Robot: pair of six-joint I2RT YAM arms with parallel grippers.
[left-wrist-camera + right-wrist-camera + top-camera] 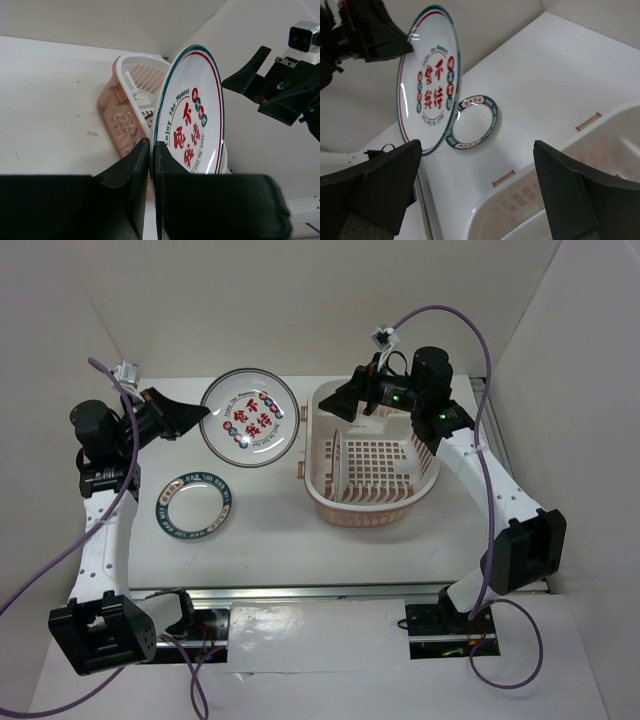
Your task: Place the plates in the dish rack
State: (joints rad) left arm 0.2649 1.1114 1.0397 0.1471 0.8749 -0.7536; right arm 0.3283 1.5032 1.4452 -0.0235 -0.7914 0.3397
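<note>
I should next use my right gripper to grip the plate with red characters by its free rim (297, 425), so it can stand on edge in the dish rack.
My left gripper (200, 412) (151, 145) is shut on the rim of the plate with red characters (250, 418) (192, 125) (427, 85). It holds that plate tilted up off the table, left of the dish rack (365, 510) (122, 115) (520, 210). The plate with the dark teal lettered rim (195, 504) (472, 122) lies flat on the table nearer the front left. A white plate (338, 465) stands on edge inside the rack's left side. My right gripper (348, 402) (477, 145) hangs open and holding nothing above the rack's back left corner.
White walls close in the table at the back and both sides. Purple cables (470, 330) arc above both arms. A metal rail (300, 590) runs along the near edge between the arm bases.
</note>
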